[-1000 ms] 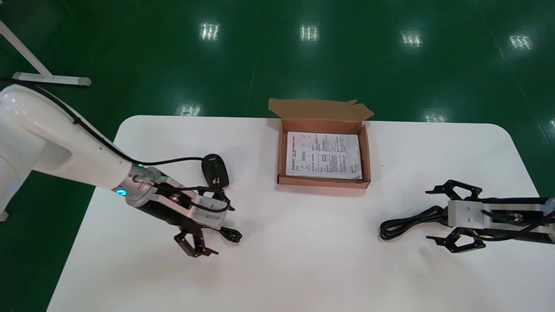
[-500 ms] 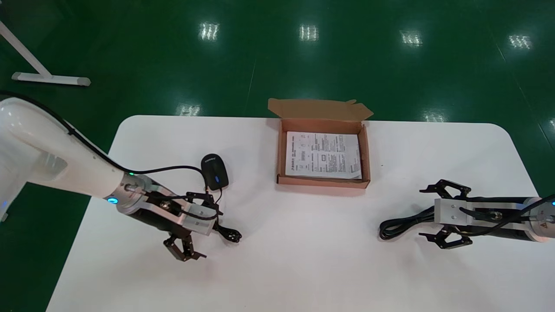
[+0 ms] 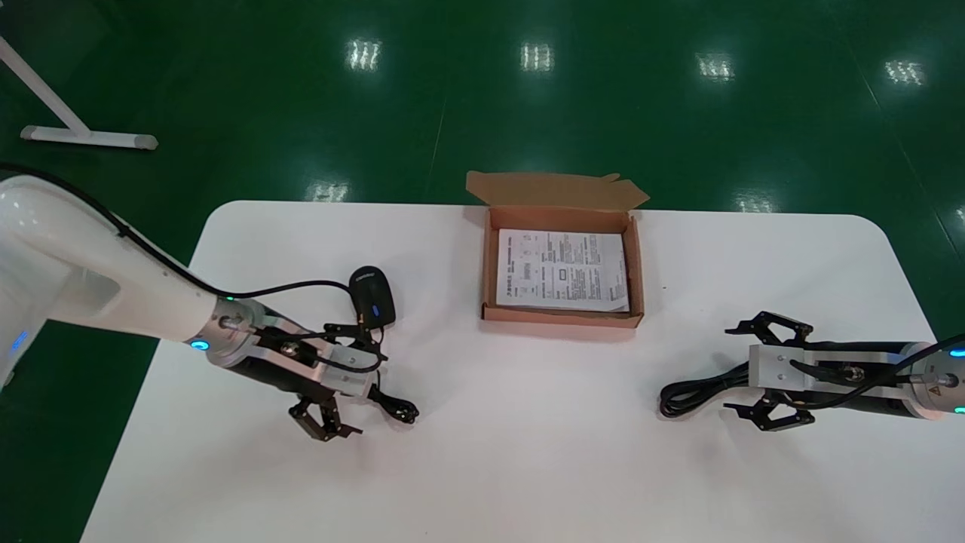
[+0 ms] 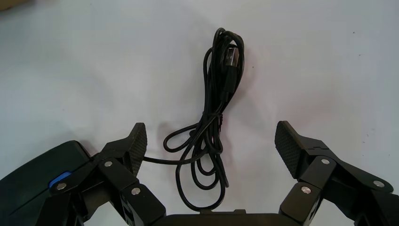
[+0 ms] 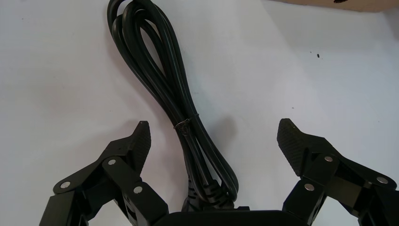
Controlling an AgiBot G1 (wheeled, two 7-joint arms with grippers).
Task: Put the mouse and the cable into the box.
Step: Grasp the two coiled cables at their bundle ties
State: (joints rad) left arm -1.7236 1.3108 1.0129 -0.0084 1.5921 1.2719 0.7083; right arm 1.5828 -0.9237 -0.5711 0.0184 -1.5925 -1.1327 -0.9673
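I will next grab the bundle with my left gripper at the tied waist [image 4: 212,115], where the strands come together, because loose loops spread out at the bundle's end.
A black mouse [image 3: 373,298] lies on the white table [image 3: 528,452], left of the open cardboard box [image 3: 638,264]. Its thin cord is bundled [image 3: 396,406] in front of it. My left gripper [image 3: 371,391] hangs open over that cord bundle [image 4: 221,108], one finger beside the mouse [image 4: 37,179]. On the right lies a thicker black cable [image 3: 693,392], tied in a long loop. My right gripper [image 3: 730,369] stands open astride its plug end [image 5: 202,188], fingers apart from the cable [image 5: 160,80] on both sides.
A printed sheet [image 3: 562,270] covers the box floor, and the box lid [image 3: 554,188] stands open at the back. A corner of the box [image 5: 339,4] shows in the right wrist view. A white stand foot [image 3: 87,137] rests on the green floor.
My left gripper has pulled back a little to the left over the cord bundle. My right gripper has moved left, farther over the thick cable's end. Mouse, cable and box have stayed put.
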